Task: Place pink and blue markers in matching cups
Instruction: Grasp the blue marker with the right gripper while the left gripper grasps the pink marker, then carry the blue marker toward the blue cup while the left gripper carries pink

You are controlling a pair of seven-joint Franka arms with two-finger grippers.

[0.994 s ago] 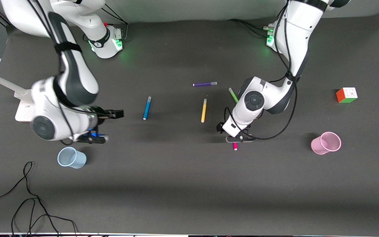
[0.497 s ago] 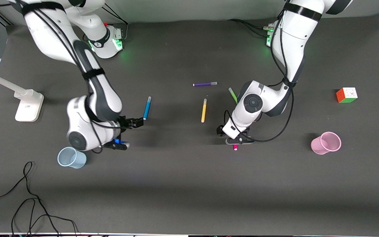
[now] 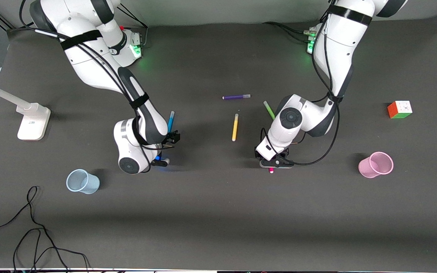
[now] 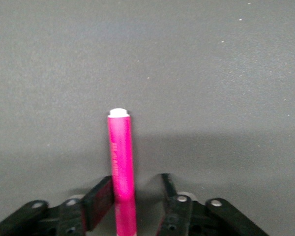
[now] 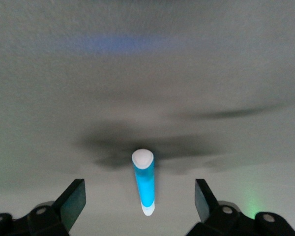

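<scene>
In the right wrist view my right gripper's open fingers stand beside the blue marker's body (image 5: pixel 144 182), so it is now time to close on the blue marker.
The blue marker (image 3: pixel 170 120) lies on the dark table. Its end nearer the front camera is under my right gripper (image 3: pixel 167 146). In the right wrist view the marker (image 5: pixel 143 182) lies midway between the wide-open fingers of the right gripper (image 5: pixel 139 189), touching neither. My left gripper (image 3: pixel 272 159) is low over the pink marker, whose tip (image 3: pixel 271 170) pokes out. In the left wrist view the pink marker (image 4: pixel 120 152) lies between the left gripper's (image 4: pixel 135 183) open fingers, against one pad and clear of the other. The pale blue cup (image 3: pixel 83 181) and the pink cup (image 3: pixel 376 164) stand near opposite ends of the table.
A yellow pen (image 3: pixel 235 127), a green pen (image 3: pixel 268 109) and a purple pen (image 3: pixel 236 97) lie between the arms. A colour cube (image 3: pixel 400 109) sits toward the left arm's end. A white stand (image 3: pixel 32 121) and a black cable (image 3: pixel 32 227) are at the right arm's end.
The right arm has swung from beside the blue cup to over the blue marker. The left gripper has sunk lower over the pink marker, hiding more of it.
</scene>
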